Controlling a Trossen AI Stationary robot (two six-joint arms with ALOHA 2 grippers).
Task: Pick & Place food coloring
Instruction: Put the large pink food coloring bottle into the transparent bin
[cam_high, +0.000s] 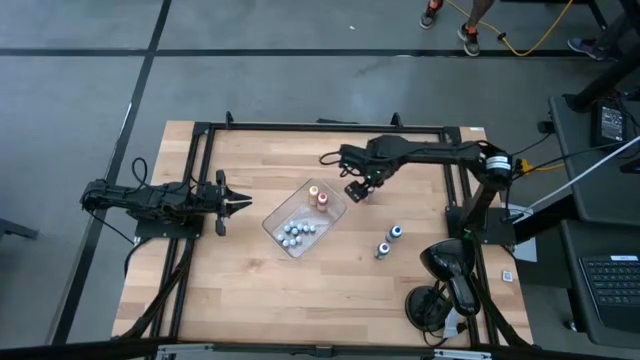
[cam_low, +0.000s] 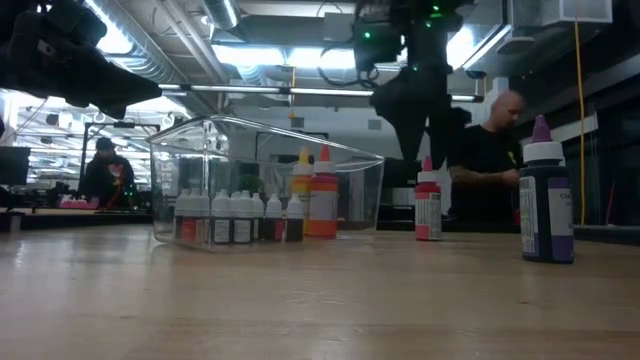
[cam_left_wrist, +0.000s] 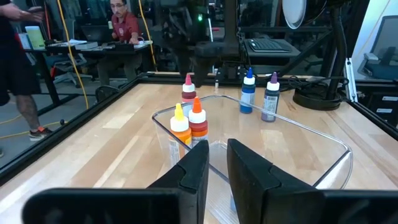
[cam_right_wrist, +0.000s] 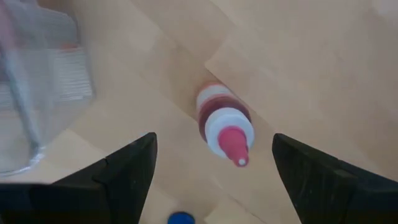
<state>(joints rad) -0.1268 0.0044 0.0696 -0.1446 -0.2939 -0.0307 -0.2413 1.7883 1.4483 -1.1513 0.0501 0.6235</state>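
Observation:
The right gripper should go lower before it closes on the red bottle, because its fingers stop above the bottle's white collar in the right wrist view.
The food coloring is mostly gathered in a clear plastic tray. Several tiny pale bottles (cam_high: 296, 232) stand in a clear plastic tray (cam_high: 283, 209), with an orange bottle (cam_left_wrist: 198, 120) and a yellow bottle (cam_left_wrist: 180, 124). A red bottle (cam_right_wrist: 225, 124) stands upright on the table just right of the tray. My right gripper (cam_right_wrist: 214, 143) is open above it, pointing down, one finger on each side and not touching; it also shows in the high view (cam_high: 358, 188). A blue bottle (cam_high: 396, 232) and a purple bottle (cam_high: 383, 250) stand farther right. My left gripper (cam_high: 240, 203) is shut and empty, left of the tray.
A black frame (cam_high: 205, 128) runs around the tabletop. A dark stand base (cam_high: 445, 262) sits at the table's near right. People sit and stand in the room behind the table. Bare wood lies along the near edge (cam_high: 300, 310).

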